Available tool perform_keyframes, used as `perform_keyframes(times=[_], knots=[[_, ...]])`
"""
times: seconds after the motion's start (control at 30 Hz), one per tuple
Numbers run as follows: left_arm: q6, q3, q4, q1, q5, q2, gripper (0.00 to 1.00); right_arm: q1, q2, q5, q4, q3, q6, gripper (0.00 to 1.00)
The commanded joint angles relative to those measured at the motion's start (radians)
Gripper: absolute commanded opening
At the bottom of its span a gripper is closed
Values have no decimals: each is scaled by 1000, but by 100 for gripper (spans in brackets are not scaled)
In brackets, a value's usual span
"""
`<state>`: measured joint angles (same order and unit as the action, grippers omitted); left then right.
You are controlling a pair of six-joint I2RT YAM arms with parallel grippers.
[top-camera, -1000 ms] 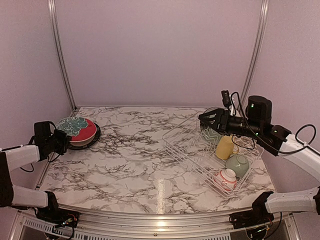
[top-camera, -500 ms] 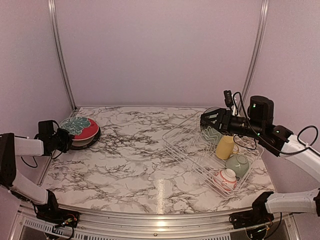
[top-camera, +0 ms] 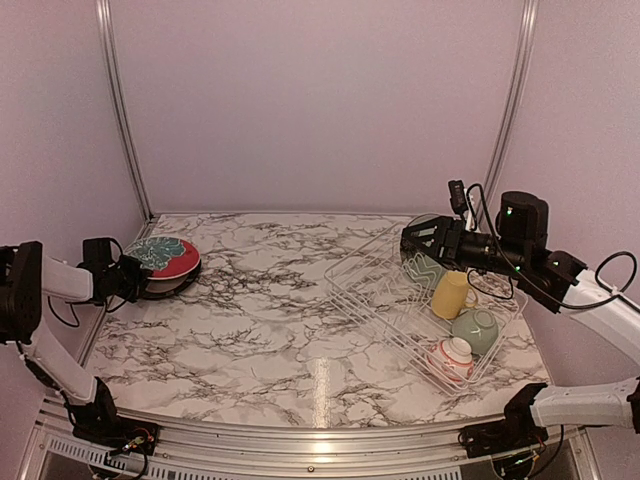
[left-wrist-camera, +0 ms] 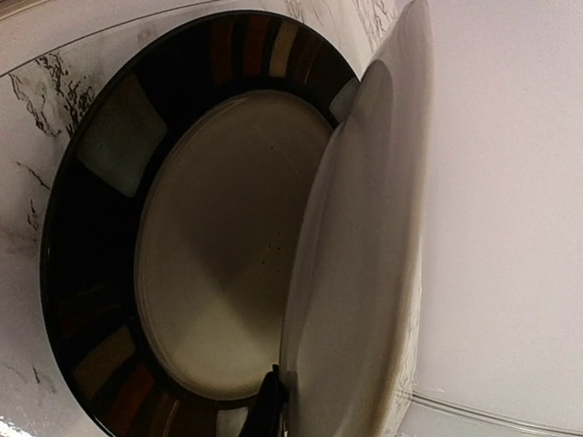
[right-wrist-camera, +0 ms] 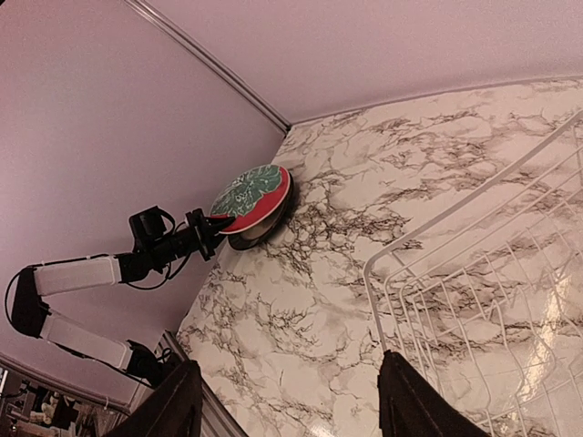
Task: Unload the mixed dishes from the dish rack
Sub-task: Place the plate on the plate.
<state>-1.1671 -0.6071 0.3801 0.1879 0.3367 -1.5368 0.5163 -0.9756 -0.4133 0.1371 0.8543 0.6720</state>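
Observation:
The black-rimmed plate [left-wrist-camera: 219, 246] lies flat beneath the floral plate's tilted bottom and the floral plate would land there, so it is now time for my left gripper to release it.
At the table's far left my left gripper [top-camera: 130, 276] is shut on the rim of the red-and-teal floral plate [top-camera: 162, 254]. That plate is tilted over the black-rimmed cream plate [top-camera: 188, 272], which lies flat. The left wrist view shows the held plate's pale underside [left-wrist-camera: 364, 273] beside the cream plate [left-wrist-camera: 219, 246], with one dark finger [left-wrist-camera: 270, 408] against the rim. On the right, the white dish rack [top-camera: 372, 285] holds a yellow mug [top-camera: 450, 294], a pale green bowl [top-camera: 476, 328], a small white-and-red bowl [top-camera: 452, 358] and an upright pale green plate [top-camera: 422, 268]. My right gripper [top-camera: 412, 240] hangs open over the rack's far end, holding nothing.
The marble table [top-camera: 270, 320] stretches between the plates and the rack. Pale walls with metal corner posts [top-camera: 118, 110] close in the back and sides. In the right wrist view the rack's corner [right-wrist-camera: 383, 273] lies close to the right finger [right-wrist-camera: 410, 405].
My left gripper has carried the floral plate a little to the right, over the black-rimmed plate, and its arm has swung in. The right arm has hardly moved.

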Motion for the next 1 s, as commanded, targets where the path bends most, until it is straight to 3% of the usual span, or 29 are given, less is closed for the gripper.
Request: perform_keyframes(times=[0.0, 0.37, 0.57, 0.97], knots=[[20, -63, 181, 7, 57, 0, 0, -10, 12, 11, 9, 27, -9, 63], [50, -81, 136, 15, 83, -40, 16, -12, -15, -9, -30, 21, 5, 63], [108, -98, 54, 18, 107, -25, 39, -13, -11, -7, -28, 22, 3, 63], [268, -86, -165, 17, 72, 33, 63, -12, -1, -12, -37, 6, 6, 63]])
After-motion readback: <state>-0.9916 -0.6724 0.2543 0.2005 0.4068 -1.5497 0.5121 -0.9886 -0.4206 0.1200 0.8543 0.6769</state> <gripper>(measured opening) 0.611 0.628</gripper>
